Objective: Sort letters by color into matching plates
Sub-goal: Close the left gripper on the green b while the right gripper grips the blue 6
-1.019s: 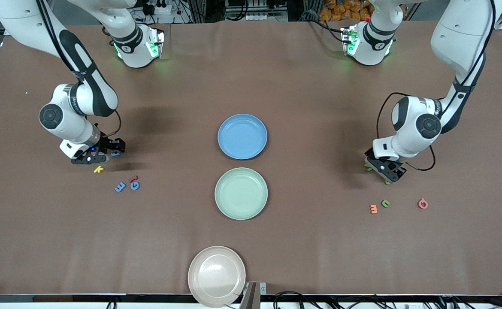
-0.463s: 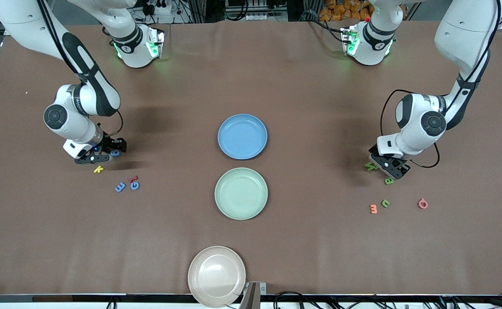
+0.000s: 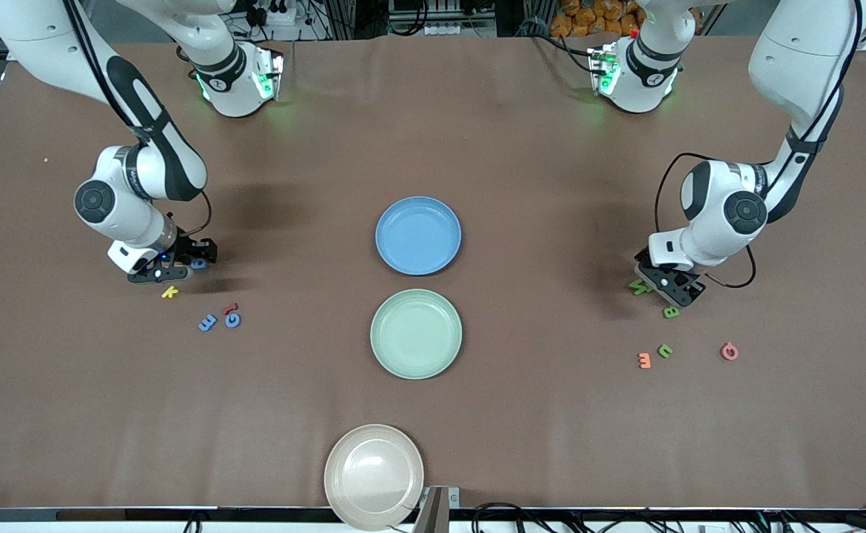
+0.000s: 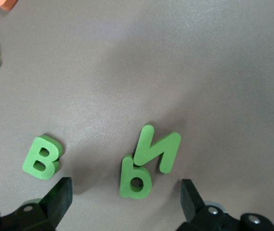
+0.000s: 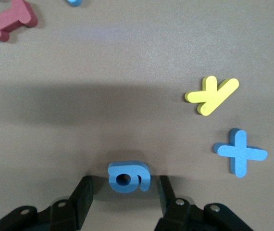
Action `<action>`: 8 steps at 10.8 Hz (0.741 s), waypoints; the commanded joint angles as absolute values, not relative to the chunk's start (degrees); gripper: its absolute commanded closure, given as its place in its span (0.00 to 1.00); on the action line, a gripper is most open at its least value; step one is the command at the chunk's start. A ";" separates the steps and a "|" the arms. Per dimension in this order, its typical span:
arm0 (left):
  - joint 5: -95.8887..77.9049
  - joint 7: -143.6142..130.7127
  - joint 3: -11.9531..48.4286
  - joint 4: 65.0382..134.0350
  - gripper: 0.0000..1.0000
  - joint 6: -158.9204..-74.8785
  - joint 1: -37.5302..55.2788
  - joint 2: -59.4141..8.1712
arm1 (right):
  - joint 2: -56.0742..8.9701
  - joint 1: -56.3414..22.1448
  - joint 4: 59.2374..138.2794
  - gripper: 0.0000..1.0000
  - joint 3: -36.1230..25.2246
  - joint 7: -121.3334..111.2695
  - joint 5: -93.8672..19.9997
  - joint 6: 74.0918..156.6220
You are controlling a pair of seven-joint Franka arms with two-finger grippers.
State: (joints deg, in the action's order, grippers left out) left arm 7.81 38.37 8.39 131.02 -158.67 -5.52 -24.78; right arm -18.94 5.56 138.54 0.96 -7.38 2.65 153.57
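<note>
I should close my left gripper on the green b (image 4: 135, 174) now. My fingers are level with it and would hold it, and it touches the green N (image 4: 157, 149).
The blue plate (image 3: 418, 235) and the mint green plate (image 3: 416, 334) lie mid-table, both bare. My right gripper (image 3: 183, 263) (image 5: 125, 192) is low at the table, open, with a blue 6 (image 5: 129, 176) (image 3: 198, 263) between its fingers (image 5: 84, 191) and a small gap on each side. A blue plus (image 5: 240, 153) lies close by; a blue E (image 3: 207, 322) and a blue G (image 3: 232, 320) lie nearer the camera. My left gripper (image 3: 668, 287) (image 4: 125, 199) is open and low over a green b (image 4: 136, 178), which touches a green N (image 4: 157, 150) (image 3: 639, 286). A green B (image 4: 42, 158) (image 3: 671, 312) lies beside them, and one more green letter (image 3: 665, 350) lies nearer the camera.
A yellow K (image 3: 170, 292) (image 5: 211, 95) and a red piece (image 3: 230, 307) lie among the blue letters. An orange piece (image 3: 644, 360) and a pink piece (image 3: 730, 351) lie near the green ones. A beige plate (image 3: 374, 466) sits at the table's near edge.
My right gripper's fingers have drawn closer together around the blue 6. My left gripper has shifted slightly toward its base, and the green B now shows fully.
</note>
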 commanded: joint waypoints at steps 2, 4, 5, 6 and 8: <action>9.14 36.65 8.61 131.92 0.00 -159.26 -5.28 -24.17 | -19.69 5.71 137.11 0.42 0.79 -7.21 3.16 154.51; 9.14 36.56 8.61 131.84 0.00 -159.26 -5.36 -24.61 | -20.04 5.71 136.76 0.45 0.79 -6.77 3.16 154.51; 9.14 36.56 8.61 131.75 0.00 -159.26 -5.36 -24.78 | -20.04 5.71 136.76 0.50 0.79 -6.77 3.16 154.42; 9.14 36.39 8.70 131.84 0.00 -159.61 -5.36 -24.79 | -20.21 5.71 136.84 0.57 0.79 -6.77 3.16 154.42; 9.14 32.20 8.79 132.10 0.73 -159.87 -5.27 -24.79 | -20.39 5.71 136.85 0.63 0.79 -6.77 3.16 154.51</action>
